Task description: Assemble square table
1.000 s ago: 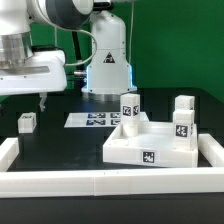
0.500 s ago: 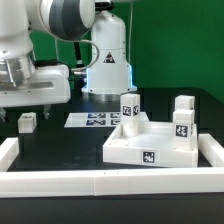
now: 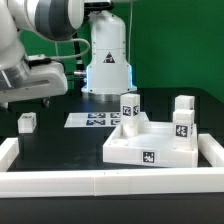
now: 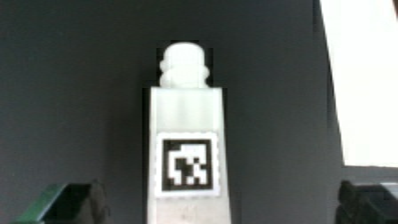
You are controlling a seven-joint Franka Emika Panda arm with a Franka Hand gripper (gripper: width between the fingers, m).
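Note:
The lying leg (image 3: 27, 123) is still below my gripper's fingers in the exterior view, so my gripper needs to go lower before it closes. It would miss the leg if it closed now.
The white square table top (image 3: 128, 150) lies at the exterior view's right with three white tagged legs standing on it: one at the back left (image 3: 131, 105), one at the back right (image 3: 185, 104) and one in front of that (image 3: 181, 128). A fourth leg (image 3: 27, 122) lies alone on the black table at the left. My gripper (image 3: 45, 102) hangs open above it. In the wrist view this leg (image 4: 187, 140) points its threaded tip away from the camera. It lies between my open gripper's (image 4: 217, 200) dark fingertips (image 4: 71, 205), touching neither.
The marker board (image 3: 95, 119) lies flat behind the table top. A long low white border rail (image 3: 100, 182) runs along the front and up both sides. The robot base (image 3: 107, 60) stands at the back. A white strip (image 4: 365, 80) shows beside the leg in the wrist view.
The arm's upper links have swung and tilted toward the exterior view's left, and the hand has shifted slightly. The loose leg and the table top have not moved.

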